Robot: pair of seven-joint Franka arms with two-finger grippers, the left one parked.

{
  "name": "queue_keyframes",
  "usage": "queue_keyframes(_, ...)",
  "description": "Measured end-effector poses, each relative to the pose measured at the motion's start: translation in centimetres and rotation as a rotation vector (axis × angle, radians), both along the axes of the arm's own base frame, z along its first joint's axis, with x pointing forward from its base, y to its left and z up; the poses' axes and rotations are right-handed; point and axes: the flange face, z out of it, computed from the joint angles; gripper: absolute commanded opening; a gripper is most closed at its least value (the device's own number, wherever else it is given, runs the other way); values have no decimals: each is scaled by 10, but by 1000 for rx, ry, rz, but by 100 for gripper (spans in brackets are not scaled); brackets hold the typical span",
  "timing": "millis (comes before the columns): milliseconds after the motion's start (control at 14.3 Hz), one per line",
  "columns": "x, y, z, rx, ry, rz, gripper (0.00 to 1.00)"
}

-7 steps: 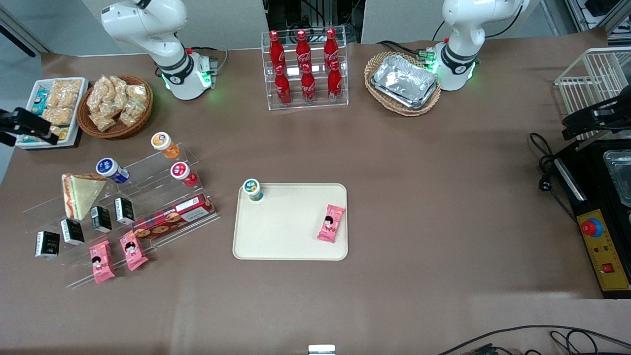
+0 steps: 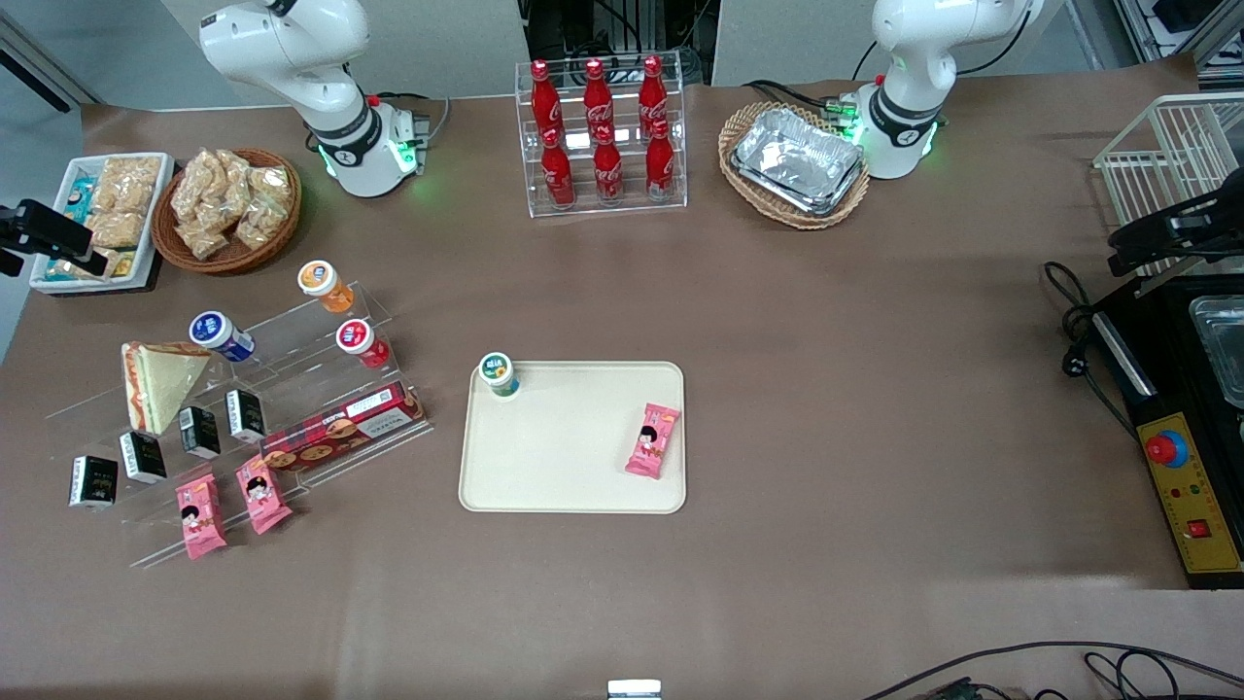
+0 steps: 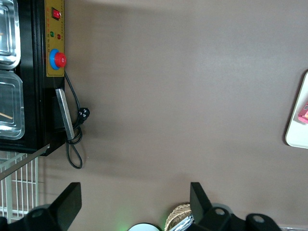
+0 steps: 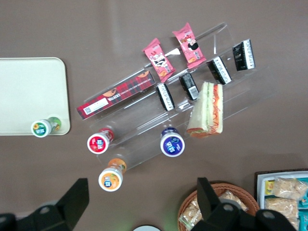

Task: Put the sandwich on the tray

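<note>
My right gripper grips the wrapped sandwich by the end (image 2: pixel 167 348) nearest my base next, to place the sandwich on the cream tray (image 2: pixel 573 467).
The sandwich (image 2: pixel 160 384), a wrapped white-bread wedge with orange and green filling, lies on a clear stepped rack (image 2: pixel 292 389) toward the working arm's end of the table; it also shows in the right wrist view (image 4: pixel 207 111). The cream tray (image 2: pixel 573 467) lies mid-table, and part of it shows in the right wrist view (image 4: pixel 29 91). It holds a green-lidded bottle (image 2: pixel 500 373) and a pink packet (image 2: pixel 652 440). My right gripper (image 2: pixel 44 238) hangs high at the table's end, above the white snack tray and well away from the sandwich. Its fingers (image 4: pixel 72 202) are spread wide, with nothing between them.
The rack also carries small bottles (image 2: pixel 222 333), black cartons (image 2: pixel 199 431), a red biscuit box (image 2: pixel 340 428) and pink packets (image 2: pixel 260 493). A wicker snack basket (image 2: pixel 228 209) and a white snack tray (image 2: pixel 102 219) stand farther back. A cola rack (image 2: pixel 603 136) and a basket of foil trays (image 2: pixel 795 163) stand at the back.
My right gripper has drawn a little farther out toward the table's end and slightly back. Nothing else has moved.
</note>
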Motion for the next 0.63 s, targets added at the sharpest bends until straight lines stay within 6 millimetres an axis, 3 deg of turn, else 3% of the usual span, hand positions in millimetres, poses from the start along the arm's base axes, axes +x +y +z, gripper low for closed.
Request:
queue_keyframes(209,-2,-16,-1,-28,3,-29,100)
queue_keyframes(628,-35,-160,-3,-34,-50,-141,100)
